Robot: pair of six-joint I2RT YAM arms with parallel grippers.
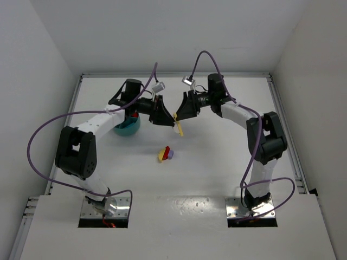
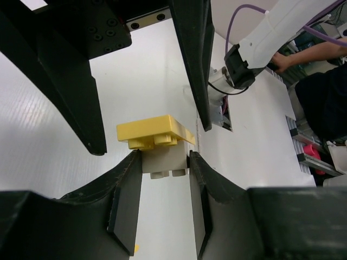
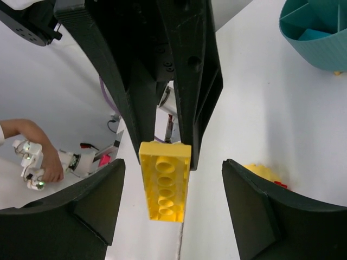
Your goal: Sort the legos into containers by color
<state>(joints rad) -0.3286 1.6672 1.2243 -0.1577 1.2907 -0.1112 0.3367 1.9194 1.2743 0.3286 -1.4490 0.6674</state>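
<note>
My right gripper closes on the yellow bar (image 3: 164, 181) next, since the bar is between the open fingers and closing now would catch it.
My left gripper (image 2: 164, 157) is shut on a white brick (image 2: 165, 164) that has a long yellow bar (image 2: 154, 132) stuck to it. It holds both above the table. In the right wrist view the yellow bar (image 3: 164, 181) hangs between the wide-open fingers (image 3: 97, 200) of my right gripper (image 3: 173, 165), which do not touch it. In the top view the left gripper (image 1: 168, 119) and the right gripper (image 1: 179, 115) meet nose to nose at mid-table, with the bar (image 1: 179, 129) below them. The teal divided bowl (image 1: 128, 128) stands to the left of the left gripper and also shows in the right wrist view (image 3: 317, 40).
A small pile of yellow, red and lilac legos (image 1: 165, 154) lies on the table in front of the grippers, and its yellow part shows in the right wrist view (image 3: 263, 173). White walls close the table at the back and sides.
</note>
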